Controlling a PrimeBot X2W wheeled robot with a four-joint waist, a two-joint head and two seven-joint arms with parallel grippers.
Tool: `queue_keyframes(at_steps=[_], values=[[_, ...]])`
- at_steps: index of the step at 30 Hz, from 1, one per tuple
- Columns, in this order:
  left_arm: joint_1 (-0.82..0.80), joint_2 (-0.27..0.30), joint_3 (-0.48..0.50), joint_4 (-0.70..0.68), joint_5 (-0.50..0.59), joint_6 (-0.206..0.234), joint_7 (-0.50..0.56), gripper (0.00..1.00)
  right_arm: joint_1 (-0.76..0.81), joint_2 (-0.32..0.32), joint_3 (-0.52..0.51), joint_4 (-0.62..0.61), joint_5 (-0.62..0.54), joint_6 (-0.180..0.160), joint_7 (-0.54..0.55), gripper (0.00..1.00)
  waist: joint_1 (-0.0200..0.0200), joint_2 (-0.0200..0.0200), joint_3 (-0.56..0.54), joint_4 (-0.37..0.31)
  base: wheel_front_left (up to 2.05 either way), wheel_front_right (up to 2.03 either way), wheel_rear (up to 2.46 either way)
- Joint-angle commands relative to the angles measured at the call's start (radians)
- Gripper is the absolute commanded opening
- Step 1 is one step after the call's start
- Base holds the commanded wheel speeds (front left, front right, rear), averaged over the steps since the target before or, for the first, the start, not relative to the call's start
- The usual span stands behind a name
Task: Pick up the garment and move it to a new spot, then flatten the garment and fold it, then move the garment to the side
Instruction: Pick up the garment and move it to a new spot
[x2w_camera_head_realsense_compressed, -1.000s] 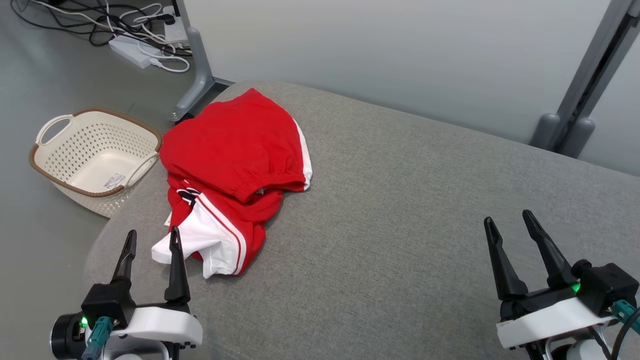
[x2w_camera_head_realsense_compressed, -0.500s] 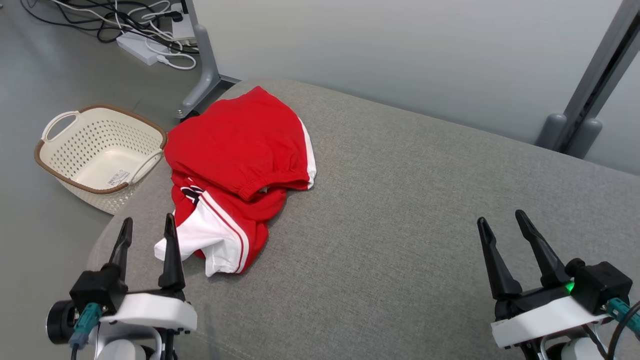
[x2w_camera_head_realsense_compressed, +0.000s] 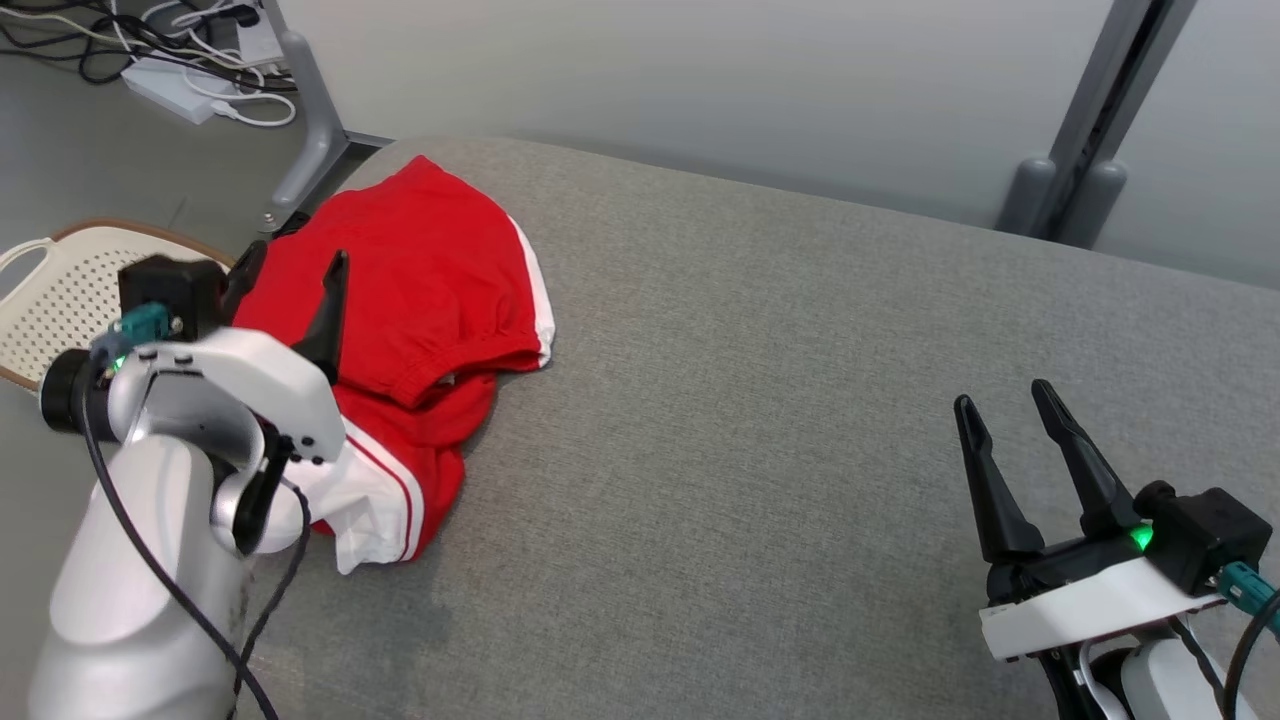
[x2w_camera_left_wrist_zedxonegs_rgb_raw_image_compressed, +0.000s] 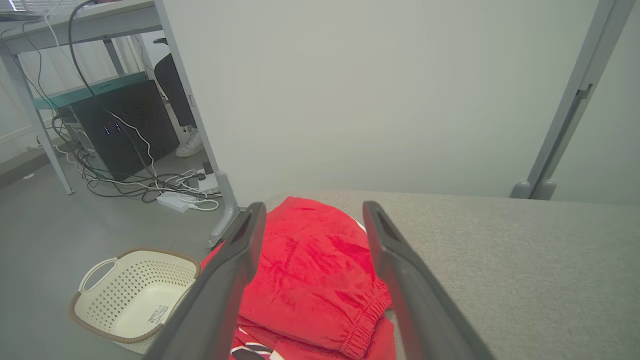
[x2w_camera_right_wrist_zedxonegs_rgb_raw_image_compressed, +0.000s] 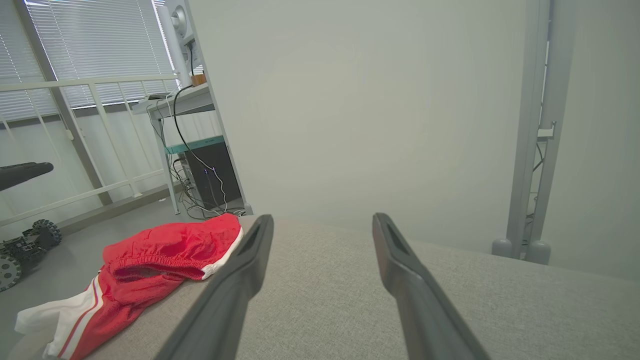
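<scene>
My left gripper is about to pinch the waistband corner by the white stripe (x2w_camera_head_realsense_compressed: 536, 353), since the shorts lie loose in a heap and their gathered waistband edge (x2w_camera_head_realsense_compressed: 470, 356) stands up.
The garment (x2w_camera_head_realsense_compressed: 430, 270) is a pair of red shorts with white side stripes, crumpled at the left end of the grey padded surface (x2w_camera_head_realsense_compressed: 760, 420). My left gripper (x2w_camera_head_realsense_compressed: 297, 262) hangs above the garment's left part, open, with nothing between its fingers. In the left wrist view the red garment (x2w_camera_left_wrist_zedxonegs_rgb_raw_image_compressed: 310, 270) lies between and beyond the left gripper (x2w_camera_left_wrist_zedxonegs_rgb_raw_image_compressed: 315, 206) fingers. My right gripper (x2w_camera_head_realsense_compressed: 1002, 395) stands open over bare grey fabric at the lower right, far from the garment. In the right wrist view the garment (x2w_camera_right_wrist_zedxonegs_rgb_raw_image_compressed: 170, 250) lies to the left of the right gripper (x2w_camera_right_wrist_zedxonegs_rgb_raw_image_compressed: 322, 217).
A cream perforated basket (x2w_camera_head_realsense_compressed: 60, 290) sits on the floor just left of the surface's edge, also the basket (x2w_camera_left_wrist_zedxonegs_rgb_raw_image_compressed: 135, 295). Cables and a power strip (x2w_camera_head_realsense_compressed: 170, 80) lie by the wall panel's grey foot (x2w_camera_head_realsense_compressed: 310, 130). A wall panel and grey post (x2w_camera_head_realsense_compressed: 1090, 130) stand behind.
My left arm has risen and reached forward, from the near left edge to above the garment. The head camera has shifted. The right gripper stays where it was, open.
</scene>
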Motion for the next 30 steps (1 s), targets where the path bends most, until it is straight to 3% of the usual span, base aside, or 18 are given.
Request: queue_keyframes(at_steps=[1,10,20,26,30], values=[[-0.021,0.007,-0.005,0.012,-0.007,-0.007,0.013,1.00,-0.010,-0.006,0.003,-0.001,0.006,0.002,-0.004,1.00,0.0000,0.0000,0.019,-0.022,0.00,0.00,0.00],[-0.262,0.083,-0.090,0.242,-0.175,-0.021,0.341,1.00,-0.082,-0.017,0.037,-0.001,0.009,0.002,-0.004,1.00,0.0000,0.0000,0.105,-0.148,0.00,0.00,0.00],[-0.395,0.169,-0.129,0.419,-0.341,-0.021,0.514,1.00,-0.148,-0.026,0.057,-0.006,0.017,0.002,-0.004,1.00,0.0000,0.0000,0.201,-0.290,0.00,0.00,0.00],[-0.449,0.208,-0.155,0.521,-0.351,-0.021,0.626,1.00,-0.177,-0.022,0.061,-0.009,0.023,0.002,-0.004,1.00,0.0000,0.0000,0.256,-0.359,0.00,0.00,0.00],[-0.451,0.203,-0.160,0.579,-0.370,-0.021,0.699,1.00,-0.186,-0.017,0.059,-0.011,0.025,0.002,-0.004,1.00,0.0000,0.0000,0.277,-0.388,0.00,0.00,0.00]])
